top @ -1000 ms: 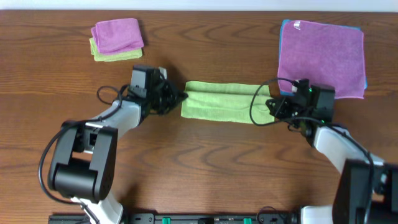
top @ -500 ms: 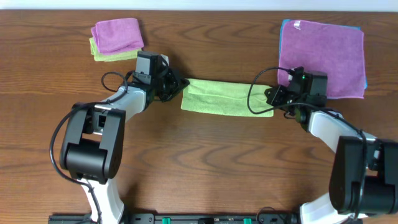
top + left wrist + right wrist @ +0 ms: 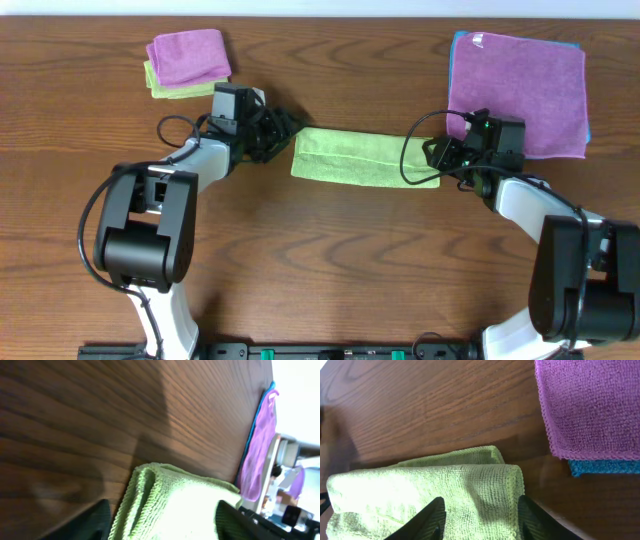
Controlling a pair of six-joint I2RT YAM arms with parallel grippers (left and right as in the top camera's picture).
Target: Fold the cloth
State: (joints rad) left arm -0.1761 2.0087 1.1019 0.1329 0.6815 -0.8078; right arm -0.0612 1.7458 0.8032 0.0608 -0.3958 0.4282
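Note:
My left gripper should close and press down on the green cloth's layered near end next, and the opposite end stays for my right gripper to fold.
The green cloth (image 3: 365, 158) lies on the table as a long folded strip, left to right. My left gripper (image 3: 287, 129) is at its left end. In the left wrist view the cloth's (image 3: 172, 502) layered edge lies between the spread fingers (image 3: 92, 521), and the gripper (image 3: 165, 524) is open. My right gripper (image 3: 436, 156) is at the strip's right end. In the right wrist view its fingers (image 3: 429, 517) stand apart over the cloth (image 3: 425, 491), so that gripper (image 3: 481, 520) is open too.
A flat purple cloth (image 3: 518, 90) on a blue one (image 3: 602, 466) lies at the back right, close to my right gripper. A small folded purple and green pile (image 3: 188, 62) sits at the back left.
Both grippers were shut on the strip's ends and have opened, letting go. Over the second the strip and both arms shifted slightly toward the far side.

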